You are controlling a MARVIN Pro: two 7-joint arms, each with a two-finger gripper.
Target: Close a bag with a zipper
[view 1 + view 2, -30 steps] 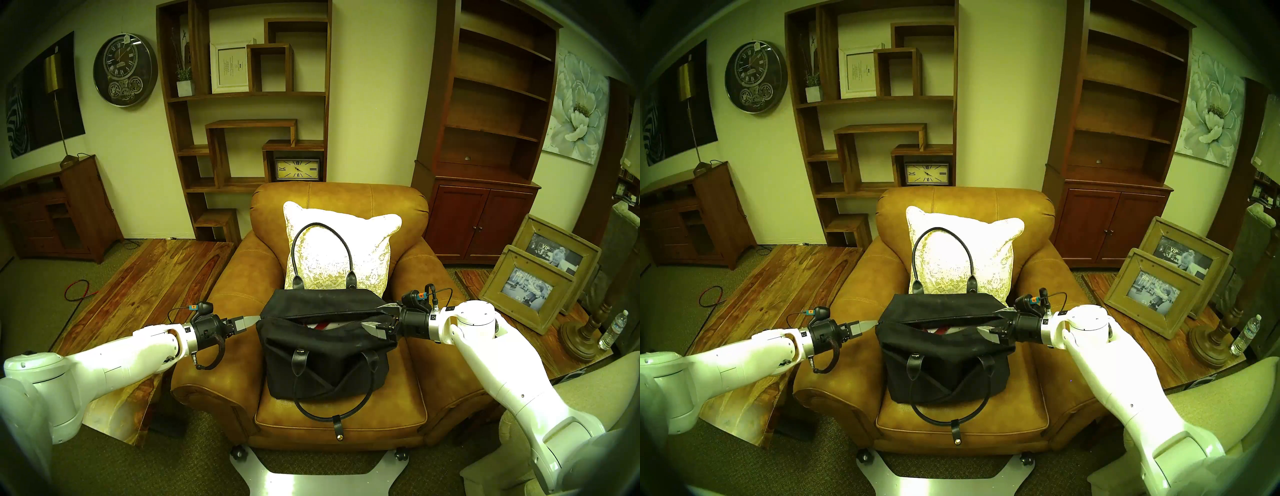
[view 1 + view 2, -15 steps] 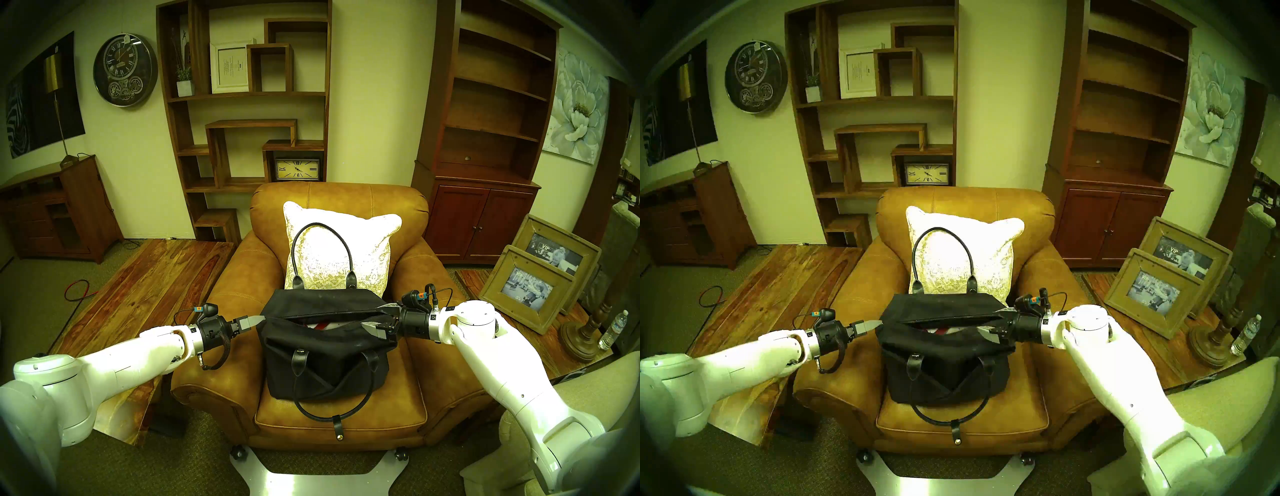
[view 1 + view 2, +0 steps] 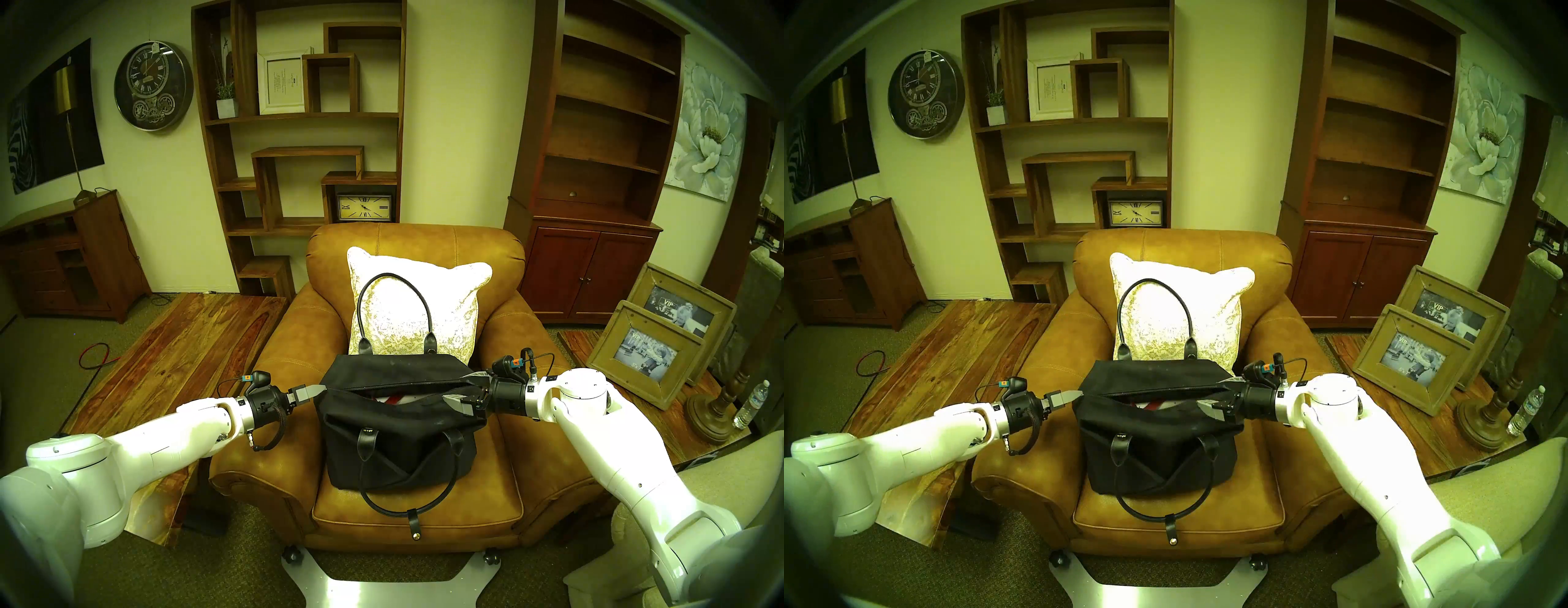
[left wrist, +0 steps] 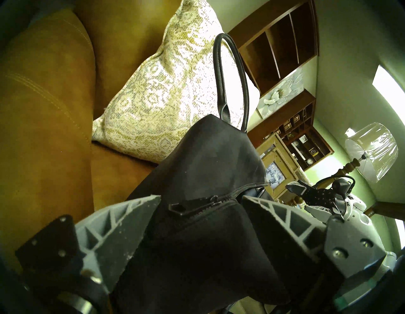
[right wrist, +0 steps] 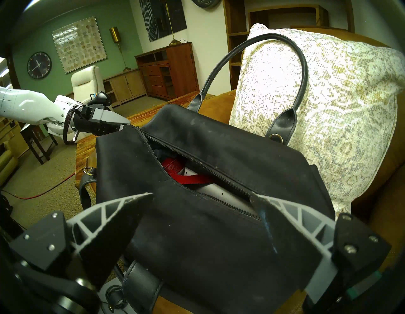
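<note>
The bag's cloth (image 4: 209, 246) sags smooth around the open zipper, so my left gripper should pinch the raised zipper end tab (image 4: 181, 207) next.
The black bag (image 3: 399, 446) stands on the brown leather armchair's cushion (image 3: 415, 516). Its zipper (image 3: 394, 384) gapes open along the top, and red and white contents (image 5: 175, 166) show inside. My left gripper (image 3: 321, 388) is open at the bag's left end. In the left wrist view (image 4: 201, 197) its fingers straddle that end, with the zipper pull (image 4: 177, 208) between them. My right gripper (image 3: 460, 388) is open at the right end. In the right wrist view (image 5: 200, 195) it straddles the bag's near wall, with one fingertip (image 5: 254, 197) at the opening.
A patterned pillow (image 3: 415, 305) leans behind the bag, and the back handle (image 3: 358, 305) stands against it. The front handle (image 3: 382, 507) hangs over the cushion. A wooden table (image 3: 191, 339) is on the left. Picture frames (image 3: 649, 356) and a water bottle (image 3: 749, 405) are on the right.
My left arm has moved right, bringing its gripper up to the bag's left end. The right arm and the bag have not moved.
</note>
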